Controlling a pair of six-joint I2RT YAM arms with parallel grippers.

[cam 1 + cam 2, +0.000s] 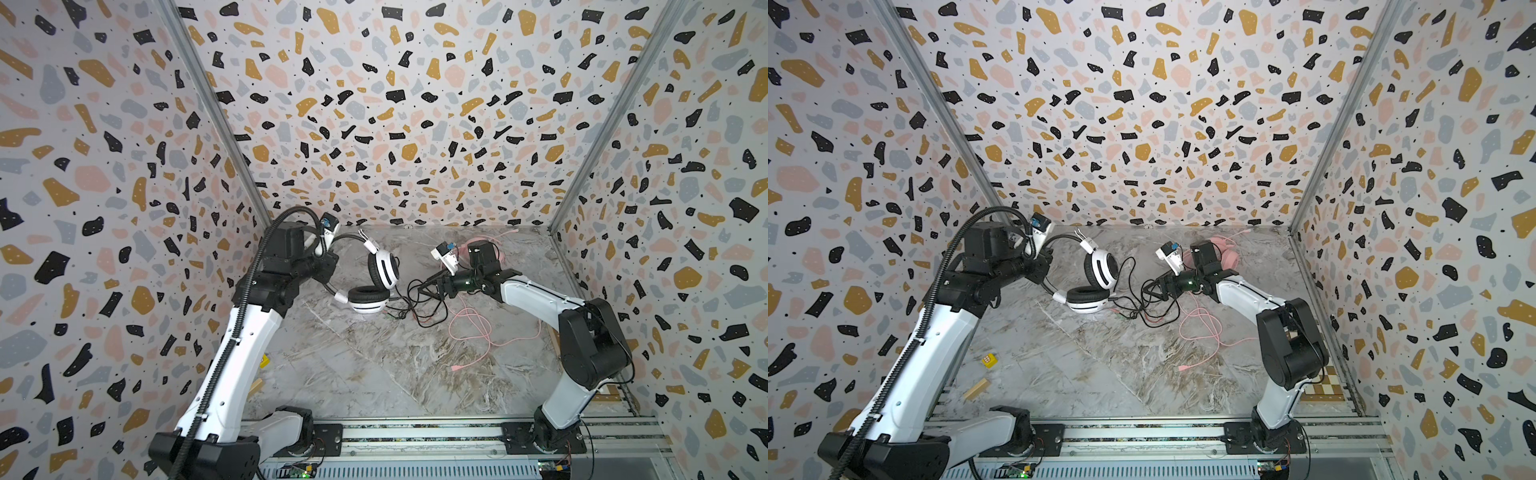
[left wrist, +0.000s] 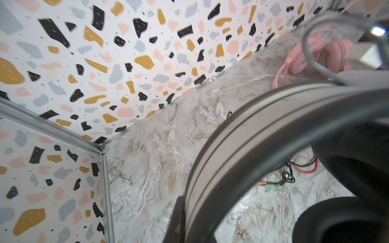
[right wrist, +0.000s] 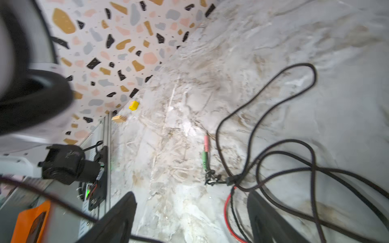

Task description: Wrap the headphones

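Observation:
I need to wrap the black cable around the white headphones [image 1: 384, 273], so I should grab the cable between the ear cups and the plugs with my right gripper next.
The white headphones hang from my left gripper [image 1: 324, 266] [image 1: 1044, 266], which is shut on their black band [image 2: 242, 136]. Both ear cups hang in the air above the table. Their thin black cable [image 1: 419, 316] [image 3: 273, 151] lies in loose loops, ending in pink and green plugs [image 3: 205, 147]. My right gripper [image 1: 428, 286] [image 3: 191, 210] hovers open over those loops, with strands beside one finger [image 3: 265, 216]. The pink headphones [image 1: 1225, 255] [image 2: 334, 56] sit at the back behind the right arm. Their pink cable [image 1: 473, 328] trails forward.
A yellow block [image 1: 989, 360] and a wooden block [image 1: 976, 388] lie near the left wall, by the left arm. Terrazzo-patterned walls close in three sides. A metal rail [image 1: 415, 436] with both arm bases runs along the front edge.

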